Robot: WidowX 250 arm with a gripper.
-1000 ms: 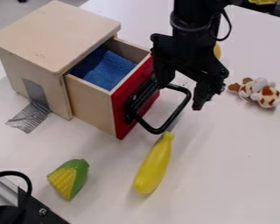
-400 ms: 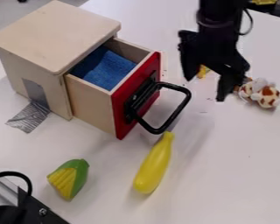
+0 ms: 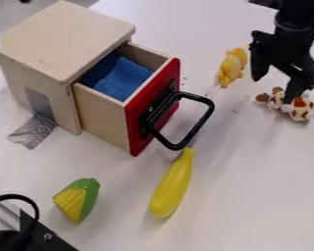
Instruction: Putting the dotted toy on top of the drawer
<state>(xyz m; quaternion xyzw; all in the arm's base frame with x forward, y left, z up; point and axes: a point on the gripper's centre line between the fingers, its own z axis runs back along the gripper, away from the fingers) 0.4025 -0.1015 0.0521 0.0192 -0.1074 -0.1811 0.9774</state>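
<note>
My gripper grabs the dotted toy [image 3: 299,108] by its spotted body next, to set it on top of the drawer.
The gripper [image 3: 272,89] hangs at the upper right with its two fingers spread apart and nothing between them. One finger comes down in front of the dotted toy [image 3: 299,108], a white plush with brown spots lying on the table; whether they touch I cannot tell. To the left stands the wooden drawer box [image 3: 65,37], its flat top bare. Its red-fronted drawer [image 3: 161,90] is pulled out, with a blue cloth [image 3: 123,78] inside.
A yellow plush [image 3: 231,66] lies between the drawer and the gripper. The black drawer handle [image 3: 202,120] juts out over the table. Nearer the front are a yellow squash-like toy [image 3: 172,185] and a toy corn [image 3: 79,200]. Black hardware [image 3: 38,235] occupies the lower left corner.
The arm has moved right, away from the drawer handle to the dotted toy, uncovering the yellow plush. The drawer and the toys have kept their places.
</note>
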